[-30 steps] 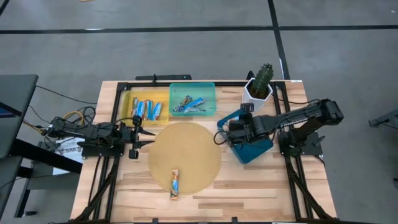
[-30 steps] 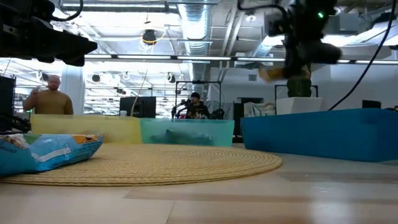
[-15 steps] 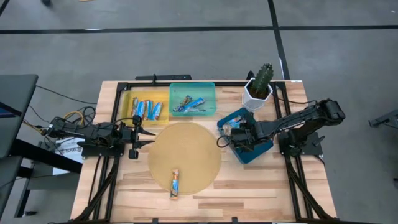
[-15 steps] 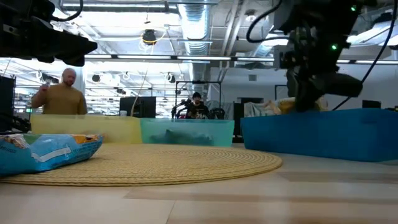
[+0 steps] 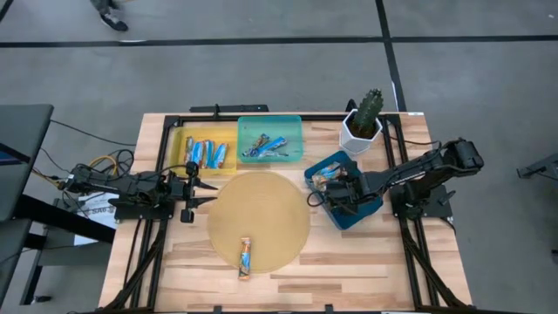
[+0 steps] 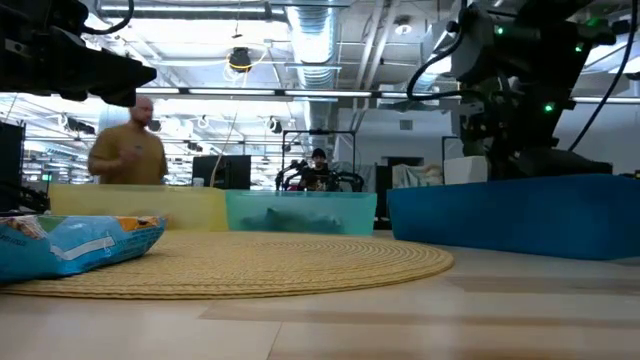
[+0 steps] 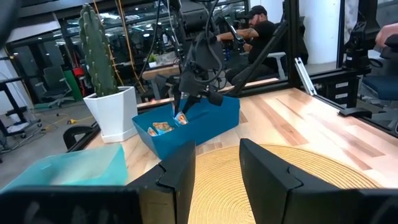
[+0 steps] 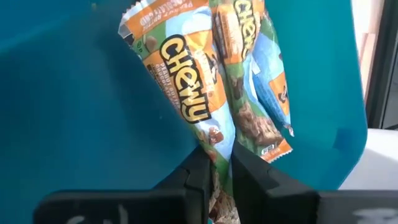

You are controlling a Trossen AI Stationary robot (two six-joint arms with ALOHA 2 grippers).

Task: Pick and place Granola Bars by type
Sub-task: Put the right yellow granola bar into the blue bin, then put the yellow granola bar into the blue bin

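Observation:
My right gripper should release the held granola bar, as it is low inside the dark blue tray (image 5: 359, 215) (image 8: 118, 130) beside the other bars and would lie there.
My right gripper (image 8: 216, 168) is down inside the dark blue tray (image 5: 359, 215), shut on an orange-and-blue granola bar (image 8: 186, 102). A second bar of the same kind (image 8: 255, 93) lies beside it in the tray. In the left wrist view the right gripper (image 7: 183, 116) points down into that tray (image 7: 208, 121). One blue-and-tan bar (image 5: 246, 257) lies flat on the round woven mat (image 5: 261, 205), and also shows in the low view (image 6: 75, 245). My left gripper (image 5: 202, 190) waits open at the mat's left edge, touching nothing. My right gripper pinches the granola bar by one end (image 8: 214, 146) between its two fingers, coming from above and pointing down into the blue tray. The bar runs on from the fingertips, along their line, beside the other bar. Whether its free end rests on the tray floor, I cannot tell.
A yellow tray (image 5: 206, 153) with several blue bars and a teal tray (image 5: 270, 139) with several silver-and-blue bars stand at the far edge. A potted cactus (image 5: 363, 120) stands just beyond the blue tray. A person walks in the room behind (image 6: 128, 150).
My right gripper, holding the bar, has moved toward the table's right and gone down into the dark blue tray. The bar was above the tray rim in the low view and is now hidden behind the tray's wall. The left arm has kept still.

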